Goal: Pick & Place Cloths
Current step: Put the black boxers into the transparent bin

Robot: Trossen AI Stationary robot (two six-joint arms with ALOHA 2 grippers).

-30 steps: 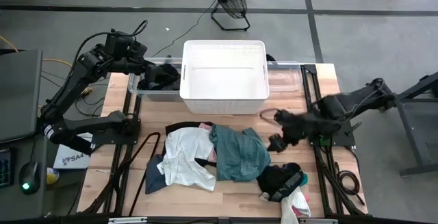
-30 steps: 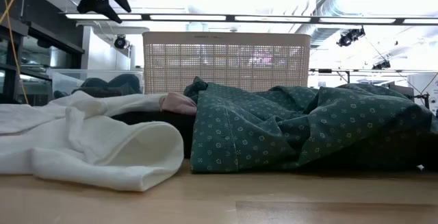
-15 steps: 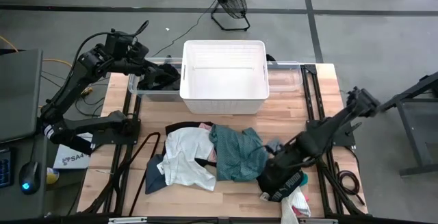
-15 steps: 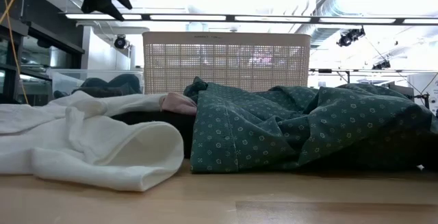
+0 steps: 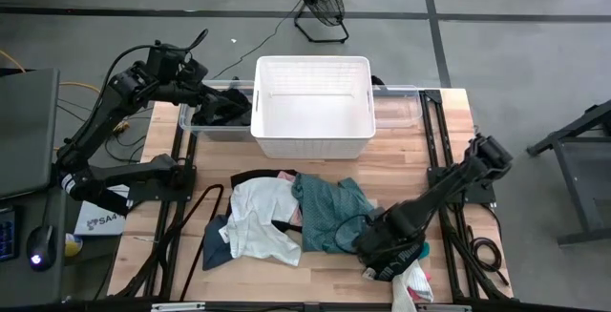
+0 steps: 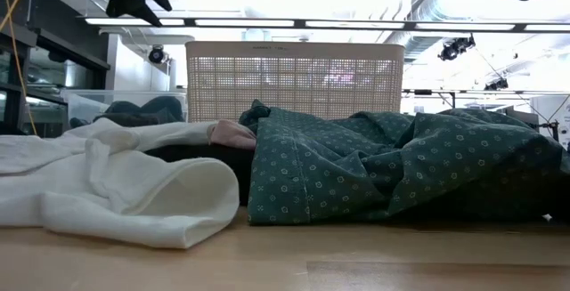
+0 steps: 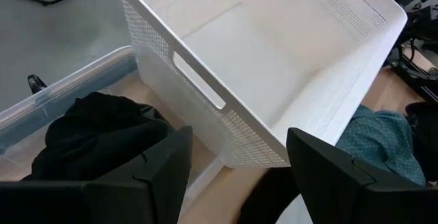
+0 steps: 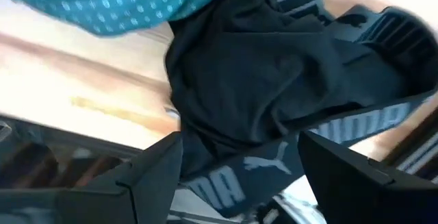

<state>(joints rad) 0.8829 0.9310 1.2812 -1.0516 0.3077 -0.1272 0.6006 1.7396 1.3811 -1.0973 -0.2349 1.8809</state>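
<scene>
The black cloth needs to come off the table, so my right gripper should next grab it by its bunched middle fabric (image 8: 253,80).
The cloths lie heaped on the near half of the table: a white one (image 5: 258,218), a teal dotted one (image 5: 329,212), a dark blue one (image 5: 215,247), a pink bit (image 5: 286,175), and a black cloth with a lettered waistband (image 5: 396,250) beside a white-pink one (image 5: 417,283). My right gripper (image 5: 374,242) (image 8: 239,138) is open low over the black cloth (image 8: 253,73), one finger on each side of it. My left gripper (image 5: 202,95) (image 7: 238,135) hangs open above a clear bin (image 5: 191,121) that holds another black cloth (image 7: 96,131). My right gripper comes slanting down from the table's right side over the black cloth's middle fold (image 8: 239,114). I cannot tell whether its open fingers touch the cloth. The cloth lies bunched on the table.
A white lattice basket (image 5: 313,107) stands at the far middle of the table, with a second clear bin (image 5: 401,110) to its right. Black cables (image 5: 191,226) run along the left side. In the low view the teal cloth (image 6: 401,166) and white cloth (image 6: 116,184) fill the foreground.
My right gripper has swung from the table's right middle toward the near edge and the left, coming down over the black cloth. The left arm and the cloth heap have kept still.
</scene>
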